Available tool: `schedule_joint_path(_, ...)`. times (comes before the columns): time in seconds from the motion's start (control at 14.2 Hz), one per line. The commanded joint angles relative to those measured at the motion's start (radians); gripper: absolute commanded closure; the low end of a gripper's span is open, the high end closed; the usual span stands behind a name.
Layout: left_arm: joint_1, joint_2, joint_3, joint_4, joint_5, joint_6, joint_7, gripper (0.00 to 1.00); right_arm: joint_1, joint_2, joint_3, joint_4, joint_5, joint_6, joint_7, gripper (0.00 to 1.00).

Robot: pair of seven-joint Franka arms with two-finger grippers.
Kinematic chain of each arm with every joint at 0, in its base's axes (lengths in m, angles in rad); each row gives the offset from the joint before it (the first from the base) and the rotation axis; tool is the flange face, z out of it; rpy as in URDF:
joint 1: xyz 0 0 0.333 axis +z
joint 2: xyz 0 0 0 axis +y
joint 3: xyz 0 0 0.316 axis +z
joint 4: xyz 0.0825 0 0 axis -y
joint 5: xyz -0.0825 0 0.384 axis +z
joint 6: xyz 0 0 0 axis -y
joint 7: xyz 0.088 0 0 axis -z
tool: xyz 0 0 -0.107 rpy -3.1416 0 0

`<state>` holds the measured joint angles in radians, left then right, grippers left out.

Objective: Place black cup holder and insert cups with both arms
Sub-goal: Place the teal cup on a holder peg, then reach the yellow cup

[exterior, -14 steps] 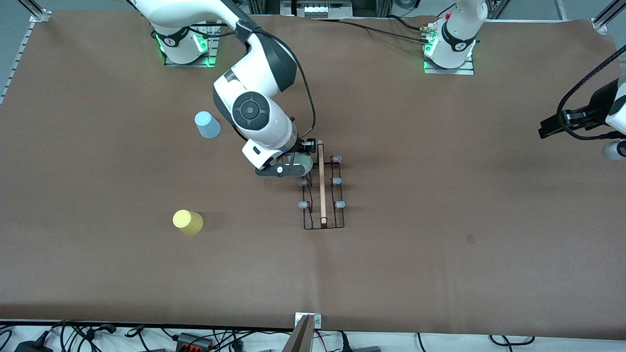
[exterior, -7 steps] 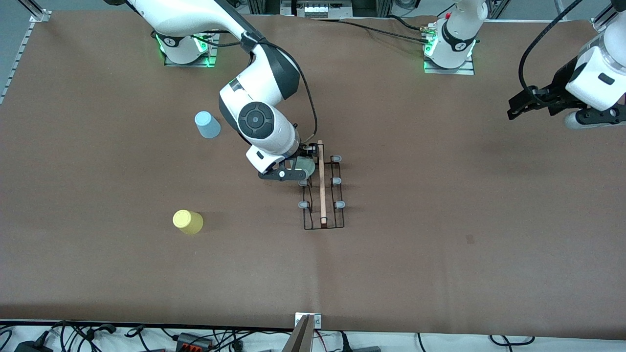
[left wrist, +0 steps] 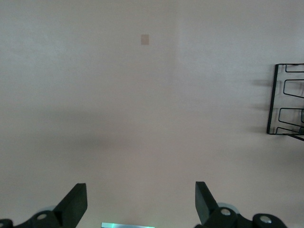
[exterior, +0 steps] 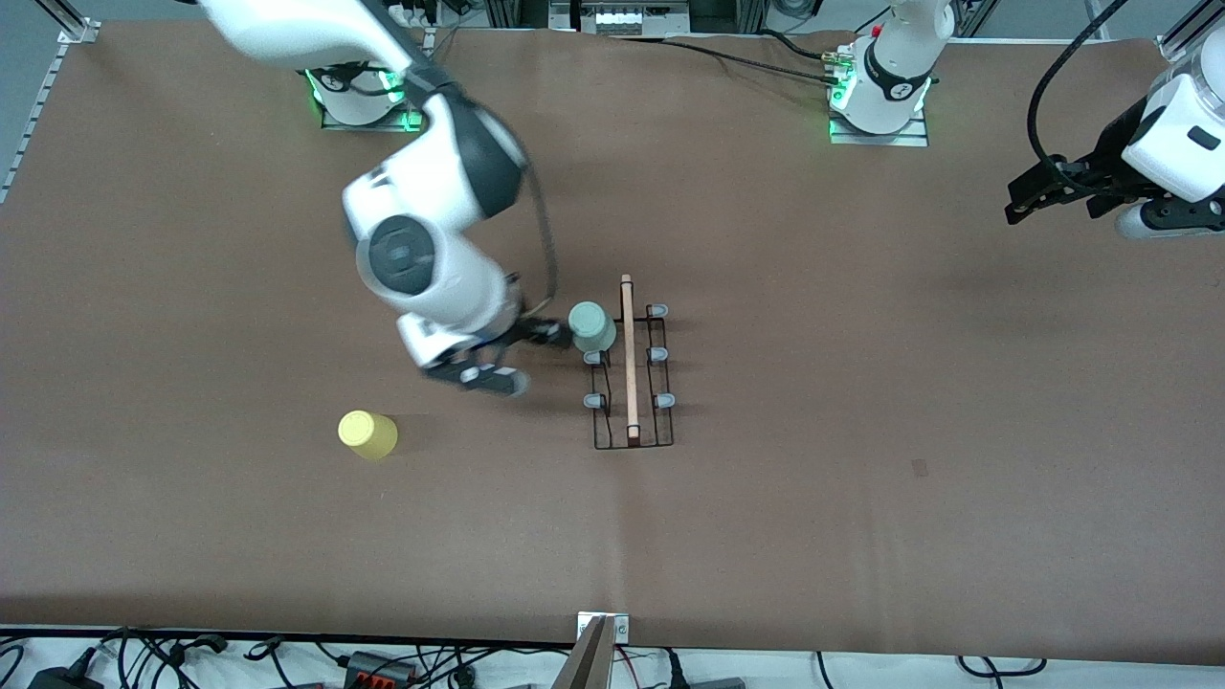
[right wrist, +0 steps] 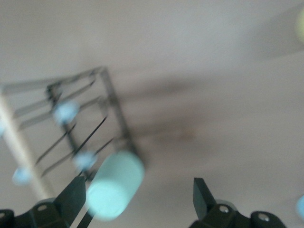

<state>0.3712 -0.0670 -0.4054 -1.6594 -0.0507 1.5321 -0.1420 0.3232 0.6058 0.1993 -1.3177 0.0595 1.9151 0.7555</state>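
The yellow cup (exterior: 367, 433) should be grabbed next by the robot's right gripper, on the cup's side near its base, to fill a bare peg of the black cup holder (exterior: 632, 378).
The black cup holder (exterior: 632, 378) stands mid-table, its wooden rod handle (exterior: 629, 359) on top. The mint green cup (exterior: 591, 327) sits upside down on a peg at the end of the rack farthest from the camera. My right gripper (exterior: 547, 333) is open and empty beside that cup; in the right wrist view (right wrist: 137, 197) the mint cup (right wrist: 114, 185) lies close to one finger (right wrist: 71, 197). The yellow cup (exterior: 367, 433) stands toward the right arm's end. The blue cup is hidden by the right arm in the front view; it shows as a blur in the right wrist view (right wrist: 300, 207). My left gripper (exterior: 1038, 188) waits, open and empty.
The rack's other pegs (exterior: 660, 354) are bare. A corner of the rack (left wrist: 285, 99) shows in the left wrist view. The arm bases (exterior: 879, 105) stand along the table edge farthest from the camera. Cables lie along the edge nearest the camera.
My right gripper has let go of the mint cup on its peg and drawn back toward the right arm's end. My left arm moved a little at the same height.
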Motion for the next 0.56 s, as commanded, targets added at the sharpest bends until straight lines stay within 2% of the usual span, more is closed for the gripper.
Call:
schedule_joint_path(0.0, 0.024, 0.003, 0.005, -0.008, -0.020, 0.010, 0.033, 0.00, -0.142, 0.014, 0.009, 0.000, -0.106, -0.010, -0.036, 0.00)
schedule_joint_path(0.14, 0.040, 0.009, 0.023, 0.004, -0.021, -0.006, 0.076, 0.00, -0.205, 0.048, 0.009, 0.000, -0.165, 0.011, -0.109, 0.00)
schedule_joint_path(0.28, -0.061, 0.007, 0.098, 0.022, -0.021, -0.042, 0.114, 0.00, -0.245, 0.078, 0.002, 0.000, -0.203, 0.091, -0.171, 0.00)
schedule_joint_path(0.35, -0.130, 0.012, 0.209, 0.041, -0.020, -0.044, 0.116, 0.00, -0.257, 0.094, 0.002, 0.000, -0.229, 0.128, -0.204, 0.00)
schedule_joint_path(0.49, -0.384, 0.022, 0.471, 0.038, -0.017, -0.038, 0.113, 0.00, -0.262, 0.121, 0.002, -0.002, -0.257, 0.142, -0.237, 0.00)
